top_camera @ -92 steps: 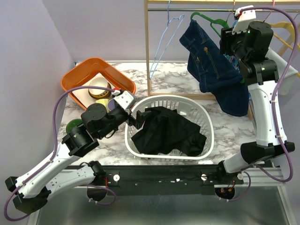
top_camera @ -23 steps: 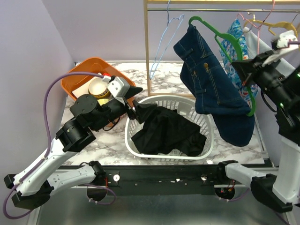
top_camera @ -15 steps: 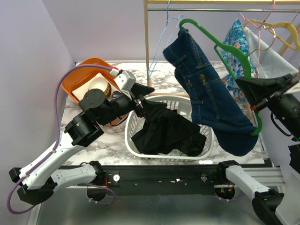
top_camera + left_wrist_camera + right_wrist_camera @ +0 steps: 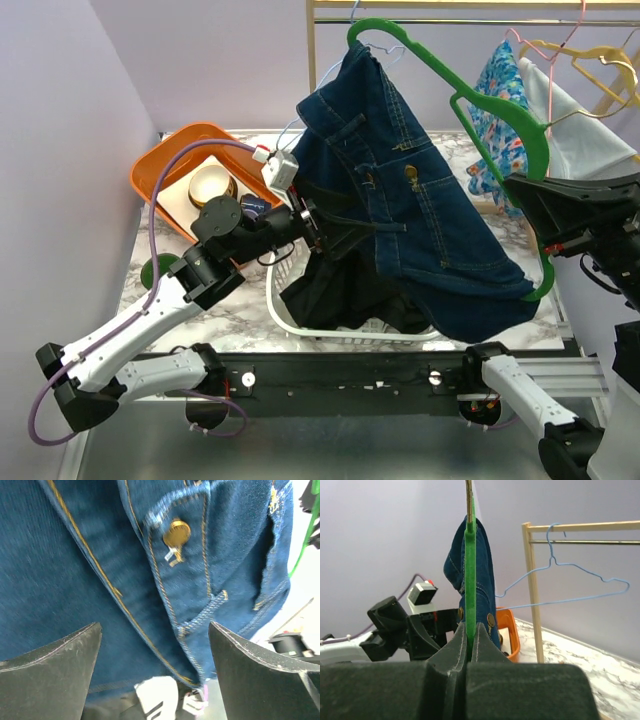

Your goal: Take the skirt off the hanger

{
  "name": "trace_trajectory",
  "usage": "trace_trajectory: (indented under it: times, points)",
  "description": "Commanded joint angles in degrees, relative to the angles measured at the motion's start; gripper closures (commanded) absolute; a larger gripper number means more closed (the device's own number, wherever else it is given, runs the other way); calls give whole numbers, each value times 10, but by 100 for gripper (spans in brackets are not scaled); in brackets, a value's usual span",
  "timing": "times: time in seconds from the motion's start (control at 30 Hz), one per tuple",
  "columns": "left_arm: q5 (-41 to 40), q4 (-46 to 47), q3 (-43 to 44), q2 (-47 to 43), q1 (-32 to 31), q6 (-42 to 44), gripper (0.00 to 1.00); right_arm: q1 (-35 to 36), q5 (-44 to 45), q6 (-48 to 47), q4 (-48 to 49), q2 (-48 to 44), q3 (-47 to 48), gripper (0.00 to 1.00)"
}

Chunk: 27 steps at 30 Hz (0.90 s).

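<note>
Next, my left gripper grips the skirt at its front stitched edge by the brass button (image 4: 381,218) and leaves out the hanger, to remove the skirt.
A dark blue denim skirt (image 4: 420,220) with brass buttons (image 4: 176,532) hangs on a green plastic hanger (image 4: 490,110), tilted out over the basket. My right gripper (image 4: 535,205) is shut on the hanger's lower arm; in the right wrist view the green bar (image 4: 470,570) runs up from between its jaws (image 4: 471,627), with the skirt (image 4: 482,575) draped behind. My left gripper (image 4: 350,228) is open and pressed up against the skirt's front. In the left wrist view denim (image 4: 75,570) fills the space between its spread jaws (image 4: 154,627).
Under the skirt stands a white laundry basket (image 4: 290,320) holding a black garment (image 4: 340,290). An orange bin (image 4: 170,165) with a bowl is at the back left. The wooden rack (image 4: 313,100) carries a blue wire hanger (image 4: 570,580) and a floral garment (image 4: 495,90).
The right arm has carried the hanger and skirt off the rail, leftward and forward over the basket. The left gripper has risen from the basket rim to the skirt, staying open.
</note>
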Motion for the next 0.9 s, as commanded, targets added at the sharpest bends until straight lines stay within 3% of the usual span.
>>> trace_trajectory:
  times: [0.0, 0.5, 0.73, 0.87]
  points:
    - [50, 104, -7, 9, 1, -51, 1, -2, -7, 64, 130, -19, -24, 99]
    - [26, 61, 10, 45, 1, 12, 1, -1, -23, 94, 166, -16, -33, 99]
    - [46, 124, 1, 47, 1, 11, 1, -2, -44, 124, 203, -30, -71, 99]
    - [71, 221, -25, 36, 1, -17, 1, -2, -46, 129, 210, -38, -92, 99]
